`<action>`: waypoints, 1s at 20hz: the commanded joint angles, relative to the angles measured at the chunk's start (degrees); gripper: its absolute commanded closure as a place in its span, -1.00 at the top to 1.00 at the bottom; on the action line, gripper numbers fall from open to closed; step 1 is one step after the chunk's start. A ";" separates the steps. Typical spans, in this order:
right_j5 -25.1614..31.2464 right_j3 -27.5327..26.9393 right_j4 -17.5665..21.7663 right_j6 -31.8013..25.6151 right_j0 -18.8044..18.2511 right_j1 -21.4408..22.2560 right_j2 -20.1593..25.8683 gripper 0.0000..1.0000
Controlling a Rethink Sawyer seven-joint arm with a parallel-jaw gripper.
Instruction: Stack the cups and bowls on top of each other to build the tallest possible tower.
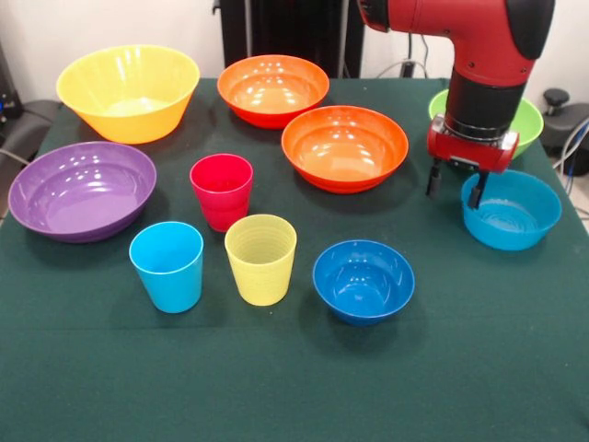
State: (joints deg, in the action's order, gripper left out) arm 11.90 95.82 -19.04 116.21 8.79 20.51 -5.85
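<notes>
My gripper is to grab the lighter blue bowl by its rim (469,191) next, to start the tower by nesting it in the dark blue bowl (363,281).
Three cups stand upright near the table's middle: a red-pink cup (222,190), a light blue cup (167,264) and a yellow cup (261,258). Bowls lie around them: a large yellow bowl (128,92), a purple bowl (81,190), two orange bowls (272,89) (344,147), a lime green bowl (527,120) partly behind the arm, a dark blue bowl (363,280) and a lighter blue bowl (513,210). My gripper (454,184) hangs open at the lighter blue bowl's left rim, one finger over the rim, holding nothing. No tower stands; nothing is stacked.
A dark green cloth (294,378) covers the table. The red arm (479,55) comes down at the right, in front of the lime green bowl. Cables and dark equipment sit past the table's edges at left and right.
</notes>
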 commanded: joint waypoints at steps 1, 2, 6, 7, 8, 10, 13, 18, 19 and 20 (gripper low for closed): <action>4.21 -4.13 2.34 2.98 -0.58 -1.93 6.47 1.00; 4.01 -4.17 2.22 2.99 -1.00 -1.76 7.04 1.00; 5.88 -5.89 1.62 3.10 -0.99 -1.94 7.14 1.00; 6.14 -6.27 1.55 3.22 -0.77 -2.08 6.92 1.00; 6.50 -6.91 1.38 3.40 -0.51 -2.33 6.73 1.00; 6.55 -7.49 1.20 3.49 -0.47 -2.67 7.05 1.00; 6.65 -8.12 1.01 3.99 0.00 -3.11 6.89 1.00; 6.81 -8.86 1.34 4.71 1.59 -3.88 4.97 -1.00; 6.51 -8.57 1.47 4.64 1.50 -3.80 5.15 -1.00; 6.52 -8.41 1.58 4.62 1.44 -3.75 5.17 -1.00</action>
State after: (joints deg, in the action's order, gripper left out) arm 13.14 90.31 -19.02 116.21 9.41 20.03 -5.24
